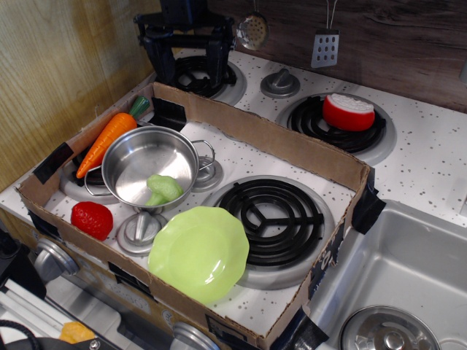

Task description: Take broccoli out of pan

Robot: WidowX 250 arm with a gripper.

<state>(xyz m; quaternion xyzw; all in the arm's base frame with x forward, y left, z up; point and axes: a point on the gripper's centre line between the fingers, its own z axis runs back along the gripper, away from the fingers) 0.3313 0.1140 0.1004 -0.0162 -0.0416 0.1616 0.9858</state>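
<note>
My gripper needs to go to the light-green broccoli (162, 189) in the pan and take it out by grabbing its head.
The light-green toy broccoli (162, 189) lies inside the shiny steel pan (149, 168), against its near right wall. The pan stands on the left part of the stove, inside a low cardboard frame (292, 149). My black gripper (191, 64) hangs open and empty above the back-left burner, beyond the cardboard wall and well behind the pan.
An orange carrot (108, 138) lies left of the pan and a red strawberry (92, 219) in front of it. A scalloped light-green plate (198, 252) sits at the front. A red-and-white toy (349, 111) rests on the back-right burner. A sink (408, 277) is at the right.
</note>
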